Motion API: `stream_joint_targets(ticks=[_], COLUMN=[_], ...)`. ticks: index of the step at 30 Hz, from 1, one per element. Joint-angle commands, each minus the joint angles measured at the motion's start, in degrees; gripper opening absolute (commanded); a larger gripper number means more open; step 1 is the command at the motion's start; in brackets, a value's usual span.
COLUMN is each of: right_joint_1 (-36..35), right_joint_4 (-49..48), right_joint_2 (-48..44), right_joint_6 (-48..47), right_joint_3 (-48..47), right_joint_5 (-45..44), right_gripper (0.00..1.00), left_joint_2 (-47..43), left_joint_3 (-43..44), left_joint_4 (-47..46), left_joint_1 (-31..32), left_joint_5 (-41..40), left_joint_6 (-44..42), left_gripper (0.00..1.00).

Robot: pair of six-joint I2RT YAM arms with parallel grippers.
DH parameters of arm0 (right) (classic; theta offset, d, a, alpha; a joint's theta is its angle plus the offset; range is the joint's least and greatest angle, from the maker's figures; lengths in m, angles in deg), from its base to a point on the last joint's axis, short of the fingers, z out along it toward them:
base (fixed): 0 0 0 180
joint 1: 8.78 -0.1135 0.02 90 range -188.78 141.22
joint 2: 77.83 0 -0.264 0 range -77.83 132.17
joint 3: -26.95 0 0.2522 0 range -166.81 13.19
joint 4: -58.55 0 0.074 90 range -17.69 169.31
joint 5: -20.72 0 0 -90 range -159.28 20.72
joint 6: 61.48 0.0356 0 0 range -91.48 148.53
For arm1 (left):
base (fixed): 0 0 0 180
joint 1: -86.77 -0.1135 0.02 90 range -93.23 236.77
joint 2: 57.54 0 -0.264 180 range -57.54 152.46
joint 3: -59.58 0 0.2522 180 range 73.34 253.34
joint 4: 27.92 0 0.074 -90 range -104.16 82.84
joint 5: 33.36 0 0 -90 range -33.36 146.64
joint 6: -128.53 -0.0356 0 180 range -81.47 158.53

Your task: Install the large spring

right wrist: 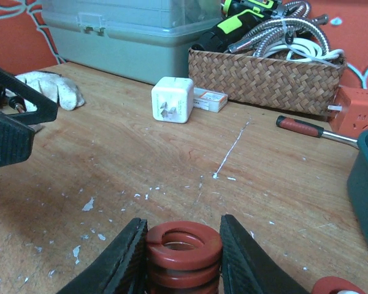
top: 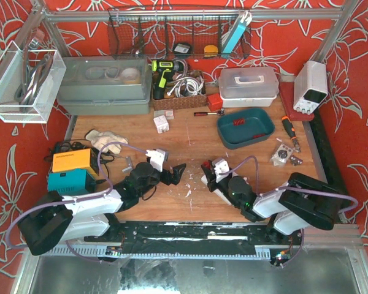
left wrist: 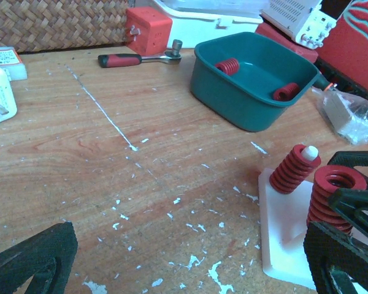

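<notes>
The large spring is standing upright over the white base plate, next to the smaller spring. My right gripper needs to open now.
The large red spring (right wrist: 184, 251) stands upright between my right gripper's (right wrist: 183, 223) fingers, which are shut on its sides. In the left wrist view it (left wrist: 332, 195) sits at the right side of the white base plate (left wrist: 288, 233), beside a smaller red spring (left wrist: 294, 170) on a white peg. Whether a peg is inside the large spring is hidden. My left gripper (left wrist: 184, 269) is open and empty, low over the wood just left of the plate. From above, both grippers (top: 176, 173) (top: 207, 174) meet near the table's middle.
A teal bin (left wrist: 245, 104) holding two more red springs (left wrist: 228, 65) stands behind the plate. A ratchet wrench (left wrist: 141, 59), a red box (left wrist: 148, 29), a wicker basket (right wrist: 264, 79), a white charger (right wrist: 172, 99) and a bag of parts (left wrist: 349, 113) lie around.
</notes>
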Motion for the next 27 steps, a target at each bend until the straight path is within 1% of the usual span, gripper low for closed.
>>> stream_joint_targets(ticks=[1, 3, 7, 10, 13, 16, 21, 25, 27], right_joint_1=[-1.3, -2.2, -3.4, -3.8, -3.8, -3.8, -3.8, -3.8, -3.8], right_joint_4=[-8.8, -12.8, -13.2, -13.3, -12.0, -8.9, -9.0, -7.9, -7.1], right_joint_2=[5.5, 8.5, 11.3, 11.4, 10.4, 9.0, 8.6, 7.8, 7.0], right_joint_6=[-1.0, -1.3, -1.5, -1.8, -2.1, -1.8, -1.5, -1.8, -2.1], right_joint_3=[0.3, 0.7, -0.3, -0.5, -0.6, -1.3, -1.1, -1.2, -1.2], right_joint_5=[-4.6, -6.5, -9.0, -9.7, -10.6, -11.0, -11.2, -11.4, -11.2], right_gripper=[0.06, 0.09, 0.24, 0.32, 0.37, 0.41, 0.48, 0.49, 0.47], left_joint_2=[-1.0, -1.0, -1.2, -1.3, -1.2, -1.0, -1.0, -1.0, -0.9], left_joint_3=[-0.3, -0.3, -0.4, -0.5, -0.5, -0.4, -0.4, -0.4, -0.4], left_joint_4=[-0.6, -0.7, -0.6, -0.8, -0.9, -1.0, -1.0, -1.0, -1.0], left_joint_1=[0.1, 0.1, 0.1, 0.1, 0.1, 0.1, 0.1, 0.0, 0.1], left_joint_5=[-0.6, -0.7, -1.0, -1.1, -1.1, -1.0, -1.0, -1.1, -1.1], left_joint_6=[-0.2, -0.2, -0.4, -0.4, -0.4, -0.4, -0.5, -0.5, -0.5], left_gripper=[1.00, 1.00, 1.00, 1.00, 1.00, 1.00, 1.00, 1.00, 1.00])
